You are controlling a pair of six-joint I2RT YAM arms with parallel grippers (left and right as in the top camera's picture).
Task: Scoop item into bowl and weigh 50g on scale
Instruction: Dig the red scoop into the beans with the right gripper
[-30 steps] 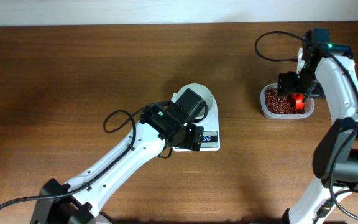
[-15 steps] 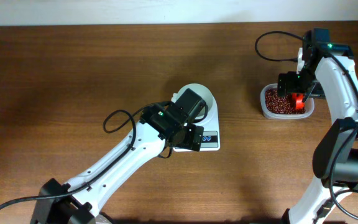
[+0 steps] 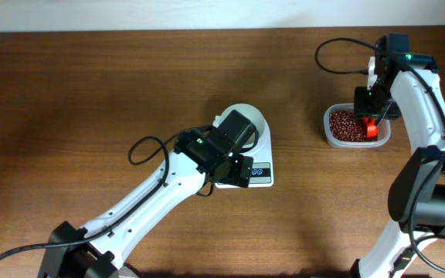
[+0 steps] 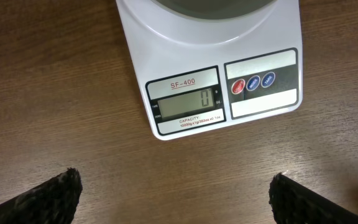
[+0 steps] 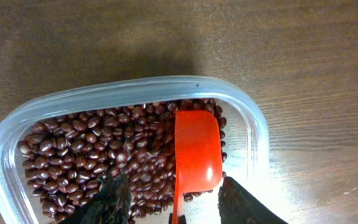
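Observation:
I should next grab the red scoop by its handle (image 3: pixel 371 123) with my right gripper, so its cup stays free to scoop beans into the bowl (image 3: pixel 258 119).
The white scale (image 3: pixel 259 174) sits mid-table with the white bowl (image 3: pixel 258 119) on it, partly hidden under my left arm. In the left wrist view the scale's display (image 4: pixel 188 99) reads 0. My left gripper (image 4: pixel 176 179) (image 3: pixel 239 171) hangs wide open over bare wood just in front of the scale. Red-brown beans (image 5: pixel 86 149) (image 3: pixel 343 126) fill a clear tub (image 5: pixel 135 86) at the right. A red scoop (image 5: pixel 197 149) (image 3: pixel 371 128) lies on the beans. My right gripper (image 5: pixel 174 186) (image 3: pixel 367 114) straddles its handle, jaws apart, with a gap showing on the left side.
The tub's rim (image 3: pixel 337 141) stands close to the table's right side, below a black cable loop (image 3: pixel 338 58). Bare wooden tabletop (image 3: pixel 91 100) stretches across the left half and between the scale and tub.
My right gripper's jaws have narrowed around the scoop's handle and the wrist has shifted slightly. The left arm, scale and bowl have not moved.

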